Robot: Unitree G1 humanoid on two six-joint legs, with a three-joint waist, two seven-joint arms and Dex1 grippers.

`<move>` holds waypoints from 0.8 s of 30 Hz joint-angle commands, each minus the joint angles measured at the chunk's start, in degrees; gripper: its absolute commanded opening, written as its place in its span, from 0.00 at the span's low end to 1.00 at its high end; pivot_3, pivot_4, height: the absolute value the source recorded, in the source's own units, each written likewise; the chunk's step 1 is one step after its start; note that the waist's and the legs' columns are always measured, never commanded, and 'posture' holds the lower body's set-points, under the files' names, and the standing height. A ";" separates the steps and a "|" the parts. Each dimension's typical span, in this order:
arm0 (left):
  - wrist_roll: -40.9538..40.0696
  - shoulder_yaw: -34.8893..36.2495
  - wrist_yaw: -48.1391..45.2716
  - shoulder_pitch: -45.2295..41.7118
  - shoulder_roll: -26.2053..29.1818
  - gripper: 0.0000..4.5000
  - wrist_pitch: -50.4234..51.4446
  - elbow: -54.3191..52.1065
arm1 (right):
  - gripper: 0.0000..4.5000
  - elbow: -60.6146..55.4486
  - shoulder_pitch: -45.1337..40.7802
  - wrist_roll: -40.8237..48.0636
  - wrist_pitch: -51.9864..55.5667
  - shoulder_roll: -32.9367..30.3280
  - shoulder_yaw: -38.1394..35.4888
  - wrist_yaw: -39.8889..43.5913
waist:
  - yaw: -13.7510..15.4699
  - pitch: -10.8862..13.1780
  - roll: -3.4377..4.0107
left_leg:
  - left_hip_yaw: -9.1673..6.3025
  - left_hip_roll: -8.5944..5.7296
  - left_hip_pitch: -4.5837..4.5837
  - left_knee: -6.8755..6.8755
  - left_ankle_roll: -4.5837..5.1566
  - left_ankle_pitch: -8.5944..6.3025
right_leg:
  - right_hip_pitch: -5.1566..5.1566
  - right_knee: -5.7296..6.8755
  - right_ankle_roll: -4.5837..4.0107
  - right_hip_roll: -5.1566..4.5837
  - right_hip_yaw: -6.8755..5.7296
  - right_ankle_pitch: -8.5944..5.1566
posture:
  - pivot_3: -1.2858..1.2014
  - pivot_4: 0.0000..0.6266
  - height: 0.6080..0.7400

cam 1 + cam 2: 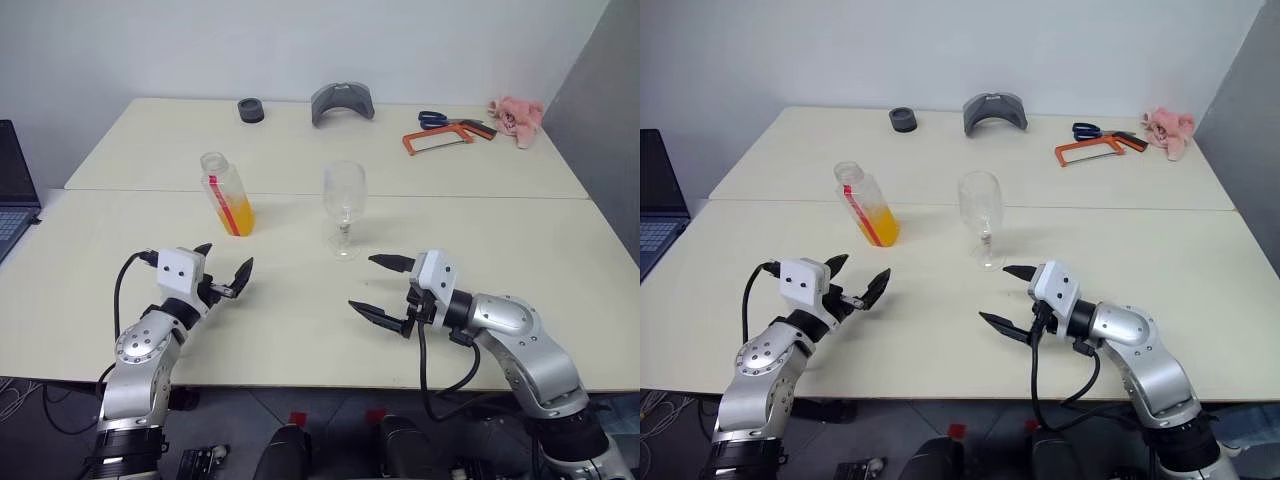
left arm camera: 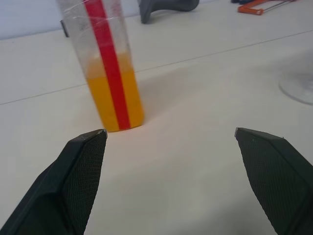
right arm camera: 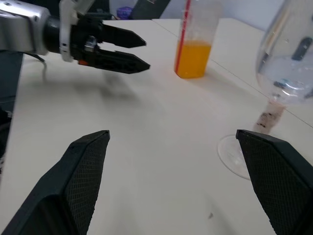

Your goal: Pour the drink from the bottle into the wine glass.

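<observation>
The bottle's top is open with orange drink (image 1: 236,216) inside. Next, my left gripper grabs the bottle upright by its straight body (image 1: 229,201).
The bottle (image 1: 228,195) stands upright on the table, left of centre, with a red strip down its side and no cap showing on its mouth. The orange drink (image 2: 115,98) fills its lower part. To its right, a small gap away, stands the clear wine glass (image 1: 344,200), its bowl colourless. My left gripper (image 1: 227,258) is open, low over the table just in front of the bottle and pointing at it, holding nothing. In front of the glass and slightly to its right, my right gripper (image 1: 362,282) is open and empty too, pointing left toward the glass foot (image 3: 234,154).
Along the far table edge lie a black ring (image 1: 251,110), a grey curved piece (image 1: 342,101), blue scissors (image 1: 433,119), an orange hacksaw (image 1: 445,138) and a soft pink thing (image 1: 516,118). A laptop (image 1: 12,190) sits at the far left. A seam crosses the table behind the bottle.
</observation>
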 commanded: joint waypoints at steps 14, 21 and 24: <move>1.71 0.48 -1.42 -16.12 2.18 1.00 -5.15 15.84 | 0.98 -8.02 -4.72 8.56 6.61 0.06 -2.01 -2.99 | 0.40 -0.01 -0.03 | -0.01 -0.01 -0.01 0.01 -0.01 0.00 | -0.01 -0.01 0.00 0.01 -0.02 0.00 | 0.52 0.24 1.00; 2.08 -0.23 -2.60 -20.68 2.05 1.00 -6.68 20.95 | 0.98 -7.84 -5.13 8.98 6.69 -0.25 -1.84 -4.21 | 0.54 -0.01 -0.04 | -0.04 -0.04 -0.05 0.04 -0.01 0.01 | -0.01 -0.01 0.00 0.01 -0.05 0.00 | 0.52 0.24 1.00; 2.06 -0.31 -2.96 -22.58 1.84 1.00 -7.15 23.14 | 0.98 -7.90 -5.23 9.03 6.63 -0.37 -1.62 -4.43 | 0.52 -0.01 -0.04 | -0.03 -0.03 -0.05 0.04 -0.01 0.01 | -0.02 -0.01 0.00 0.01 -0.04 0.00 | 0.52 0.24 1.00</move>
